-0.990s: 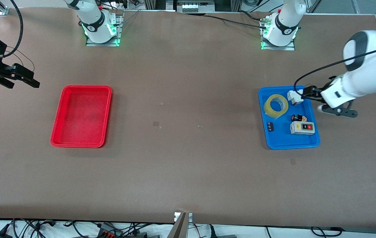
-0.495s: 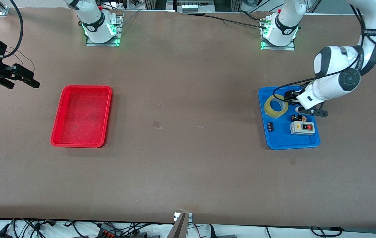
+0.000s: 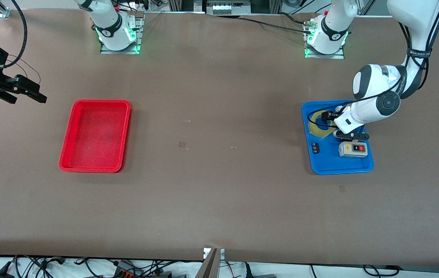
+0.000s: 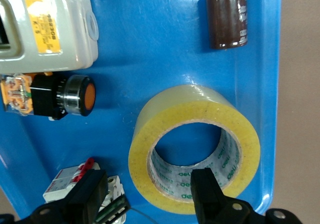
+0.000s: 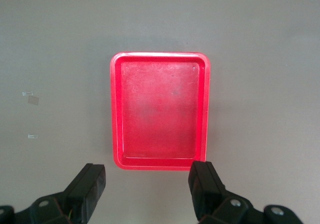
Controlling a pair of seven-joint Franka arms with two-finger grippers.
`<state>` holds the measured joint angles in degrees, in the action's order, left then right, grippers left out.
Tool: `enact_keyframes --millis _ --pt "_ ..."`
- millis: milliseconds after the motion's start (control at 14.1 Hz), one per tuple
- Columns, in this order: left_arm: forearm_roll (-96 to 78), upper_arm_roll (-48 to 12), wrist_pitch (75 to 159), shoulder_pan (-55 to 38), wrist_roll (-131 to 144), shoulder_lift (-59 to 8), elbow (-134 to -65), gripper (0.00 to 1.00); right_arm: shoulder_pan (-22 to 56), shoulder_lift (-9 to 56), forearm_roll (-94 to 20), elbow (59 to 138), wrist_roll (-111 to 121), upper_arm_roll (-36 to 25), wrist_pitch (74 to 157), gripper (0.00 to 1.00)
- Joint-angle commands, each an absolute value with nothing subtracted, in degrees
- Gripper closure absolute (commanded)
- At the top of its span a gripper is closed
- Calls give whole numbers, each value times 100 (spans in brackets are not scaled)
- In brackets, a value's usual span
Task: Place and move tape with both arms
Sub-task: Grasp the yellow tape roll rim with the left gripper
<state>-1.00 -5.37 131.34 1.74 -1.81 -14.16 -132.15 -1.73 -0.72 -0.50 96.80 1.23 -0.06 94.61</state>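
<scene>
My left gripper's fingers straddle the yellow tape's side (image 4: 237, 181), one finger inside the tape's hole (image 4: 187, 141), so my left gripper closes next. Closing now would catch the tape.
The yellow tape (image 3: 314, 126) lies flat in the blue tray (image 3: 370, 166) at the left arm's end of the table. My left gripper (image 3: 330, 120) is down over it, open. In the left wrist view the tape (image 4: 200, 115) fills the middle; the left gripper (image 4: 147, 184) straddles the ring's wall, one finger (image 4: 204, 184) in the hole and the other outside it, neither visibly pressing. My right gripper (image 3: 28, 98) waits open in the air at the right arm's end, beside the empty red tray (image 3: 95, 135). The right wrist view shows that red tray (image 5: 160, 112) past the open right gripper (image 5: 147, 184).
The blue tray (image 4: 140, 34) also holds a white-grey switch box (image 3: 353, 149) (image 4: 45, 24), an orange-faced push button (image 4: 67, 95), a brown cylinder (image 4: 227, 17), and a small white and red breaker (image 4: 67, 180) right beside my outer finger.
The left arm has swung in from the table's end over the blue tray, and its gripper has come down around the tape's wall. The right arm has not moved.
</scene>
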Motion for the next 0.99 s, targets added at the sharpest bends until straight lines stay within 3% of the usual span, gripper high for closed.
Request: enact_keyframes --millis 0,141,212,566,919 --pt "-88 -571 13114 229 -105 -1477 -13166 53 -185 -97 -44 9659 132 -9 9413 0" --pt "-88 -571 13104 229 -114 -1485 -13166 89 -185 -97 -44 9659 132 -9 9413 0" --pt "-88 -571 13104 229 -114 -1485 -13166 98 -185 -97 -44 9659 132 -9 9413 0" --pt "-88 -563 12693 263 -202 -1424 -12974 100 -185 -97 -44 9659 132 -9 9413 0" --pt "-114 -580 10646 221 121 -1616 -11279 100 -185 -105 -53 9659 132 -9 9430 0"
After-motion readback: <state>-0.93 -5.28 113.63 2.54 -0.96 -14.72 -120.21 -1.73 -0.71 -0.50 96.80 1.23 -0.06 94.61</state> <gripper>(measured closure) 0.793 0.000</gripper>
